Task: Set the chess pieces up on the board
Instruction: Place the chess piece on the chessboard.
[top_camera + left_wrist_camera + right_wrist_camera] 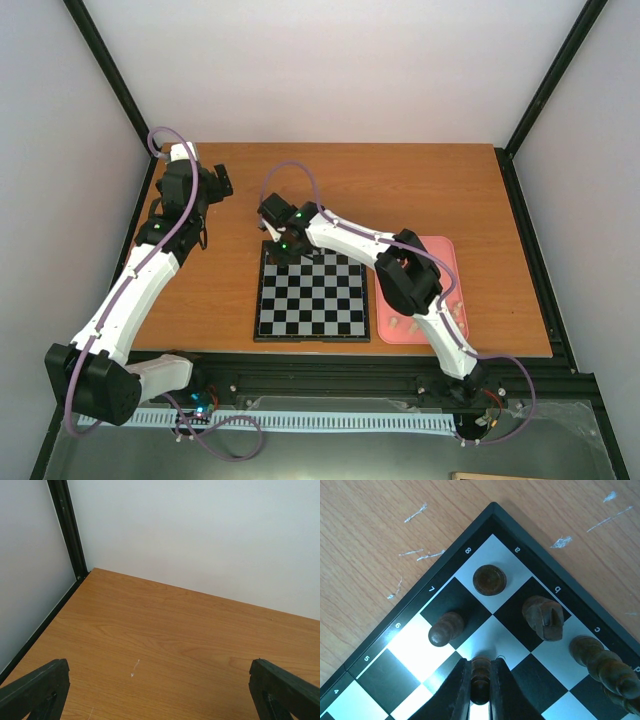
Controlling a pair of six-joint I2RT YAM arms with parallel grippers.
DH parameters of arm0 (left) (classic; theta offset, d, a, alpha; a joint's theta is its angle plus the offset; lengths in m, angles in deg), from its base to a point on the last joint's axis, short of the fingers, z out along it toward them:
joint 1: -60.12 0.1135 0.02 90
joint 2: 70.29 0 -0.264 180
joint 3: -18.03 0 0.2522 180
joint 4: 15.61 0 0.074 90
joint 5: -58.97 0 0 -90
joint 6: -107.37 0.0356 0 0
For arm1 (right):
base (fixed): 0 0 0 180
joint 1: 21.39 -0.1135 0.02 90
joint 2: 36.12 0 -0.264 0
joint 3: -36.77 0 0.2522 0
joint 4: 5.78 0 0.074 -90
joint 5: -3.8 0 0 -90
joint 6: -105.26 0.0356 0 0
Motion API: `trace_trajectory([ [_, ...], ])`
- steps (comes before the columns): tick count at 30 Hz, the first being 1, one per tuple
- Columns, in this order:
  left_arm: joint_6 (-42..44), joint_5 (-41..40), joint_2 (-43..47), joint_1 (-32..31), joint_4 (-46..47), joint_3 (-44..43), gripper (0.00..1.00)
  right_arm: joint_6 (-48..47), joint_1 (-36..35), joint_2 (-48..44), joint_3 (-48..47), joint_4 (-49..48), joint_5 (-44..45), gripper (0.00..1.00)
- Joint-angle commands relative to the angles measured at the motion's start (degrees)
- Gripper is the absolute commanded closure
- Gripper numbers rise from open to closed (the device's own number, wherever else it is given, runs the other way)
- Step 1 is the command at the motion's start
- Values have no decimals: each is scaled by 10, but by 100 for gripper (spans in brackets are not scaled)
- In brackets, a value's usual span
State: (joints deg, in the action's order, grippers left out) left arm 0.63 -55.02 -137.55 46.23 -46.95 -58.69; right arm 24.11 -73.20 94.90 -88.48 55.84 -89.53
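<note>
The pawn in my right gripper has its base upright beside the standing pawn, so it would end up on the light square. I should open my right gripper.
The board shows its far left corner in the right wrist view. On it stand dark chess pieces: a rook in the corner square, a pawn beside it, a knight and a taller piece. My right gripper is shut on another dark pawn, upright over the light square next to the standing pawn. I cannot tell whether it touches the board. From above, the right gripper hangs at the board's far left corner. My left gripper is open over bare table at the back left.
A pink tray lies right of the board, partly under the right arm, with pale pieces in its near end. White walls and black frame posts bound the table at the back and sides.
</note>
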Motion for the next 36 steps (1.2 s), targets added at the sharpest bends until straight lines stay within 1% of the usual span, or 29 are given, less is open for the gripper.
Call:
trace_trajectory([
  [1, 6, -4, 1, -2, 12, -4, 0, -5, -7, 13, -11, 0, 0, 92],
  [6, 6, -3, 2, -2, 12, -4, 0, -6, -7, 11, -10, 0, 3, 88],
  [10, 6, -3, 2, -2, 12, -4, 0, -4, -7, 4, -7, -8, 8, 87],
  [21, 6, -4, 1, -1, 13, -5, 0, -3, -10, 7, -7, -19, 15, 87],
  [36, 6, -3, 3, -2, 12, -5, 0, -6, -20, 4, -9, -9, 25, 86],
])
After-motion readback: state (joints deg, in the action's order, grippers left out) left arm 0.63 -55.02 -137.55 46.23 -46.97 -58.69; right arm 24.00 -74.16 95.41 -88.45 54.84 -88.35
